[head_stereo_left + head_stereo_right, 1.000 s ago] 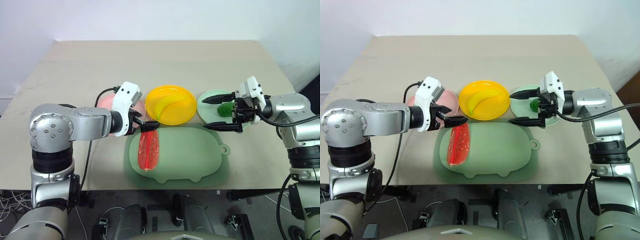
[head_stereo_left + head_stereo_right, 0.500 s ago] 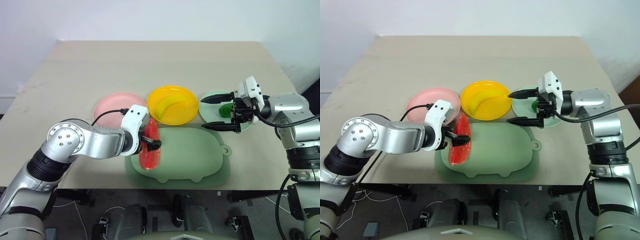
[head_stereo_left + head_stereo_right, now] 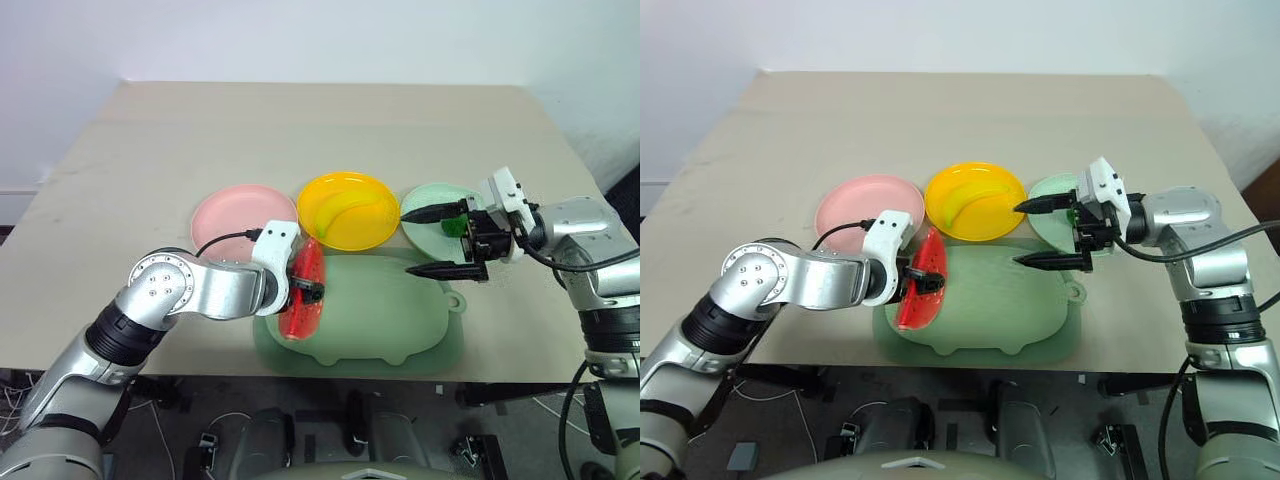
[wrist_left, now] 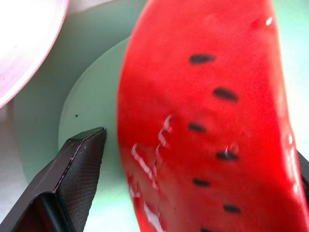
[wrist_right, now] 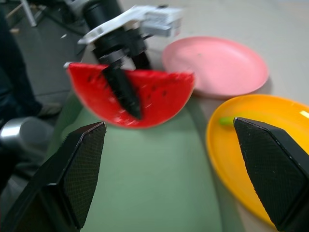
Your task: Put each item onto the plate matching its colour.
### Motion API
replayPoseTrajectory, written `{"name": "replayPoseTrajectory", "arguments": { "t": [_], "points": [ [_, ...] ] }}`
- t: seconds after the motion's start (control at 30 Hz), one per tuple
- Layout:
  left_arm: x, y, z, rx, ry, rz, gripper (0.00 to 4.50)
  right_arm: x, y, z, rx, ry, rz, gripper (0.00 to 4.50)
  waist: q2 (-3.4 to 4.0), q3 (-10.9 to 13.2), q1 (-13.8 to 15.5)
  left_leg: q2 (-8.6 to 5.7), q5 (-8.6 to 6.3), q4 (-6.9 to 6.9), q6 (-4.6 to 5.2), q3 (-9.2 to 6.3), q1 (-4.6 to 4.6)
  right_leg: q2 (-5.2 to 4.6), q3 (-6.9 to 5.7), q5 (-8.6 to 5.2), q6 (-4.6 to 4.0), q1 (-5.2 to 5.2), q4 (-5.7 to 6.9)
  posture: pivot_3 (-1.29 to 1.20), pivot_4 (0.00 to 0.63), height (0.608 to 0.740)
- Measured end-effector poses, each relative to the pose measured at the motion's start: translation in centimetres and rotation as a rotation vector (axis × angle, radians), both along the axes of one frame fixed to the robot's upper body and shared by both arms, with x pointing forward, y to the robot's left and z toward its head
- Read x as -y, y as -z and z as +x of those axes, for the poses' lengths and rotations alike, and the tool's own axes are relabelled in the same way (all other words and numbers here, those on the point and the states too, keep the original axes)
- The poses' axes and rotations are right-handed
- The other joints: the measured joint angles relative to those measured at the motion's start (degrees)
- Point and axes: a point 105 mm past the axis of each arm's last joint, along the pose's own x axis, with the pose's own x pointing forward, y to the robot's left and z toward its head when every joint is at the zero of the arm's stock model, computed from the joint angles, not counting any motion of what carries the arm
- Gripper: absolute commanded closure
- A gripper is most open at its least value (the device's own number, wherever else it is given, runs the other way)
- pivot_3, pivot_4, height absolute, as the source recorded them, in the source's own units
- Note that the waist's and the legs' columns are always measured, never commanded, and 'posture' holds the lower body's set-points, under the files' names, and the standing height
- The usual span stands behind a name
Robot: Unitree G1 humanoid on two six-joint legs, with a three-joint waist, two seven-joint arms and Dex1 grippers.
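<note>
My left gripper needs to grab the red watermelon wedge by its seeded middle [image 3: 308, 271] next, so that the wedge can be set on the matching pink plate [image 3: 236, 213].
The red watermelon wedge [image 3: 302, 305] sits on the left end of the mat, in front of the pink plate [image 3: 240, 213]. My left gripper [image 3: 306, 289] is open and straddles the wedge. In the left wrist view a gap shows between one finger [image 4: 79, 164] and the red flesh [image 4: 207, 121]. The yellow banana [image 3: 340, 208] lies on the yellow-orange plate [image 3: 370, 225]. The small dark-green fruit [image 3: 455, 225] rests on the mint plate [image 3: 425, 205]. My right gripper [image 3: 440, 241] hovers open over that plate's near edge, holding nothing.
A large pale-green animal-shaped mat [image 3: 385, 320] lies between the plates and the table's front edge. The tan table [image 3: 150, 150] stretches bare behind the three plates. The left arm's black cable loops over the pink plate's near rim.
My left gripper dropped from beside the pink plate down onto the watermelon and turned, so its fingers now stand either side of it. The right gripper drew back a little, still open.
</note>
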Motion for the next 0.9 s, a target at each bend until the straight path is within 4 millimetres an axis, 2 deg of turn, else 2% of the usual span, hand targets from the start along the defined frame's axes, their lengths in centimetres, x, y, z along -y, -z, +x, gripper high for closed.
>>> {"name": "replayPoseTrajectory", "arguments": {
  "t": [0.17,0.23,0.37,0.4,0.5,0.73,0.9],
  "points": [
    [0.1,0.1,0.0,-0.005,-0.005,0.000,0.00,0.2,1.5,-1.1,0.011,-0.066,-0.058,0.04,0.00,0.00,-0.02,0.01,0.00,-0.02,0.00,-0.02,0.26,0.03,0.00,-0.03,0.03,0.30,-0.06,0.00,0.150,0.736],
    [0.1,0.2,0.0,-0.007,-0.007,0.000,0.00,0.4,2.0,-1.3,0.011,-0.076,-0.081,0.04,-0.01,0.01,-0.05,0.01,0.00,-0.07,0.00,-0.01,0.77,0.03,0.00,-0.04,0.03,0.41,-0.07,0.00,0.150,0.736],
    [0.0,0.4,-0.1,-0.015,-0.010,-0.001,0.00,0.6,2.0,-1.3,0.012,-0.074,-0.090,0.04,-0.01,0.01,-0.05,0.01,-0.01,-0.15,0.00,-0.02,0.83,0.03,0.00,-0.10,0.07,0.72,-0.09,0.00,0.150,0.736],
    [0.0,0.4,-0.1,-0.016,-0.011,-0.003,0.39,0.6,2.0,-1.3,0.012,-0.073,-0.092,0.00,-0.01,0.01,-0.05,0.01,-0.01,-0.15,0.00,-0.02,0.83,0.03,0.01,-0.10,0.07,0.72,-0.09,0.00,0.150,0.736],
    [0.2,0.5,-0.2,-0.029,-0.010,-0.031,0.99,0.8,2.0,-1.2,0.006,-0.065,-0.090,0.00,-0.01,0.01,-0.03,0.01,-0.01,-0.14,0.00,-0.01,0.83,0.03,0.01,-0.11,0.07,0.74,-0.09,0.00,0.150,0.736],
    [0.9,0.5,-0.5,-0.052,0.021,-0.107,0.99,0.8,1.9,-1.0,0.013,-0.058,-0.088,0.00,-0.01,0.01,0.00,-0.01,-0.01,-0.13,0.00,-0.03,0.83,0.01,0.01,-0.11,0.08,0.76,-0.10,0.00,0.150,0.736],
    [1.4,0.1,-0.8,-0.081,0.140,-0.152,0.99,0.8,1.6,-0.8,0.020,-0.055,-0.086,0.00,-0.05,0.04,-0.06,-0.01,-0.01,-0.13,0.00,-0.03,0.82,0.03,0.00,-0.13,0.10,0.74,-0.12,0.00,0.150,0.736]
  ]
}}
